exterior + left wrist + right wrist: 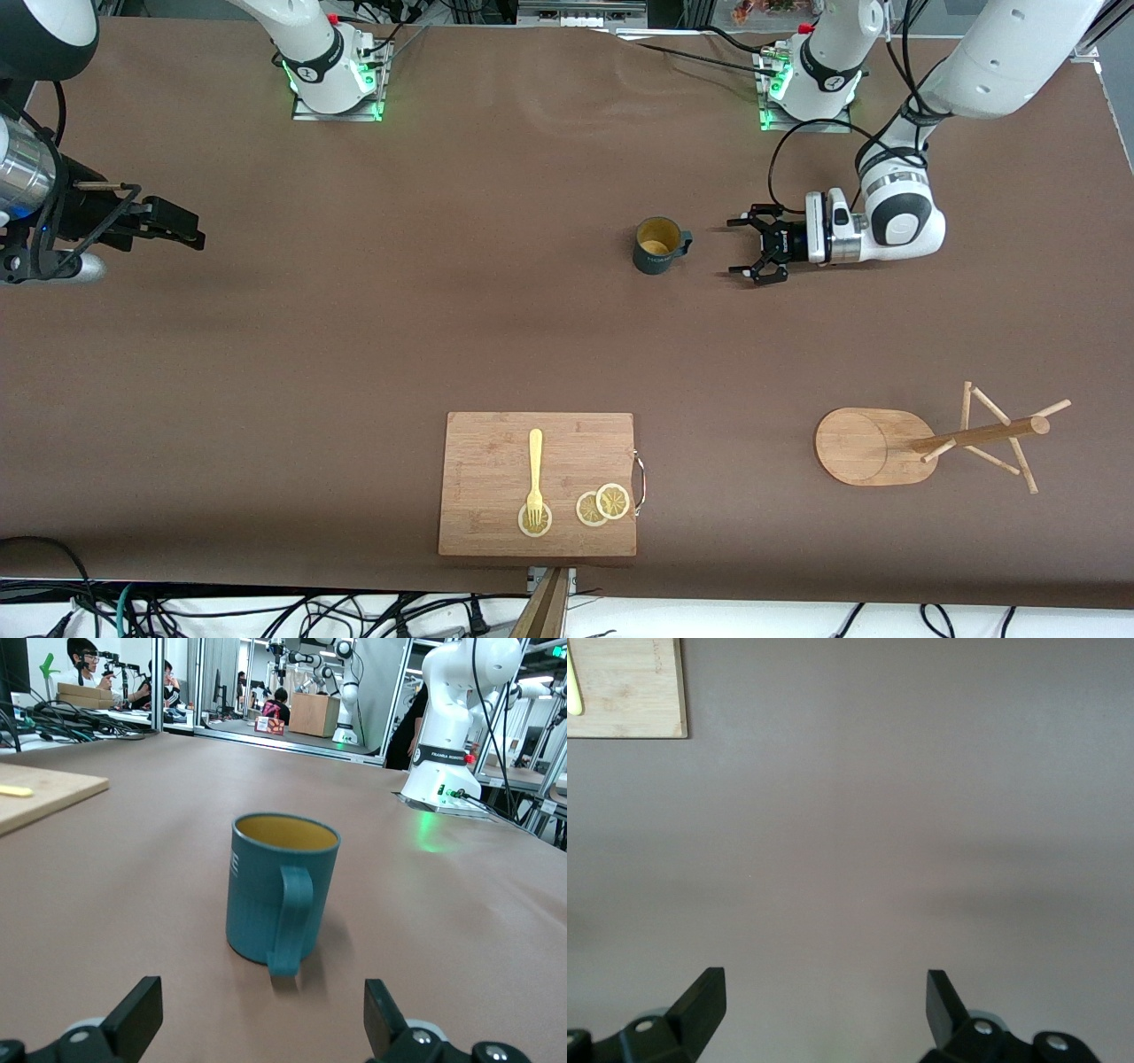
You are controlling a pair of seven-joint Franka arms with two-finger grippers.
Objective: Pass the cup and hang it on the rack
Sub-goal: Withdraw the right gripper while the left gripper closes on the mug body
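Note:
My left gripper is going to grab the cup next by its loop handle [686, 243] [291, 920], to pass the cup along and hang it on the rack.
The cup [660, 245] is a dark teal smooth mug with a yellow-ochre inside. It stands upright on the brown table, its loop handle pointing toward the left arm's end. My left gripper [738, 246] is open, low beside the cup on the handle side, a short gap away. In the left wrist view the cup [282, 890] stands just ahead of the open left gripper [264, 1028], handle toward it. The rack [873, 446], a wooden mug tree, stands nearer the front camera at the left arm's end. My right gripper [191, 234] is open and empty over bare table at the right arm's end; its wrist view [826, 1010] shows the same.
A rectangular wooden cutting board [496, 461] with a metal handle lies near the table's front edge. It carries a yellow fork [535, 474] and lemon slices [603, 504]. Its corner shows in the right wrist view [625, 687]. Cables hang below the front edge.

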